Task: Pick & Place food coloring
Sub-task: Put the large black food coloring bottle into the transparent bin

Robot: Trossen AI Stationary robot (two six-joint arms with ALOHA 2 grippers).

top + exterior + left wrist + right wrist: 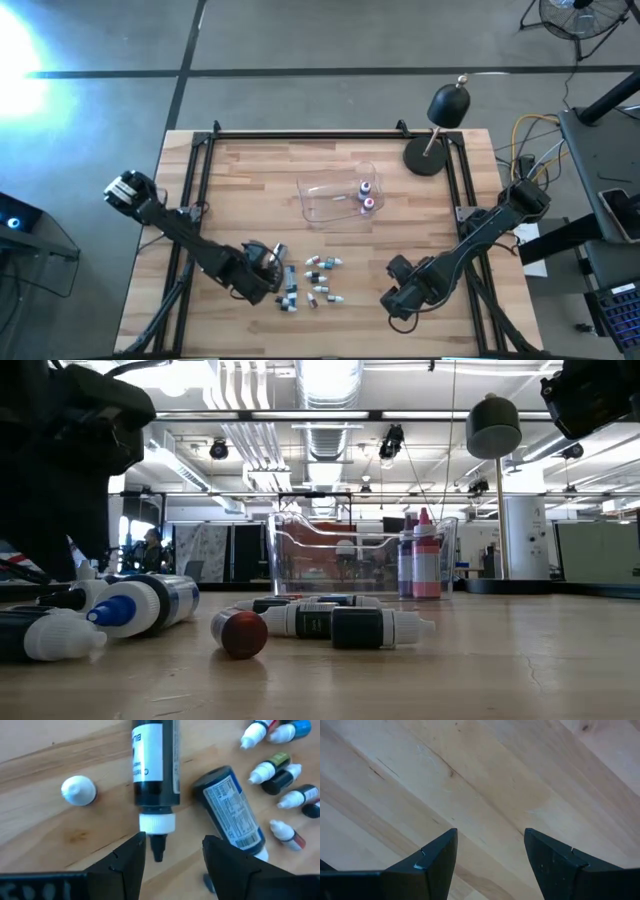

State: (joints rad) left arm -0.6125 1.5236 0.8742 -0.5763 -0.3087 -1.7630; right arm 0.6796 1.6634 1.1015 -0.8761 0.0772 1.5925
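Note:
I should next grab the large dark bottle by its white collar (157, 823) with my left gripper, to put the food coloring in the tub.
Several tiny food coloring bottles (310, 280) lie on their sides in a loose cluster near the table's near edge, also in the low view (300, 622). My left gripper (268, 268) is open just left of the cluster. In its wrist view the left gripper (172, 852) has its fingers on either side of the uncapped dropper tip (158, 851) of a dark bottle (155, 765), apart from it. A tiny white-capped bottle stands upright beside that bottle. Two more bottles (366, 196) stand upright in the clear tub (325, 200). My right gripper (400, 295) is open over bare wood (490, 795).
A second dark bottle (232, 812) lies close beside the left gripper's finger. The black dome lamp (440, 130) stands at the far right corner. Black rails (200, 190) run along the table's left, right and far sides. Bare wood lies between the cluster and the right gripper.

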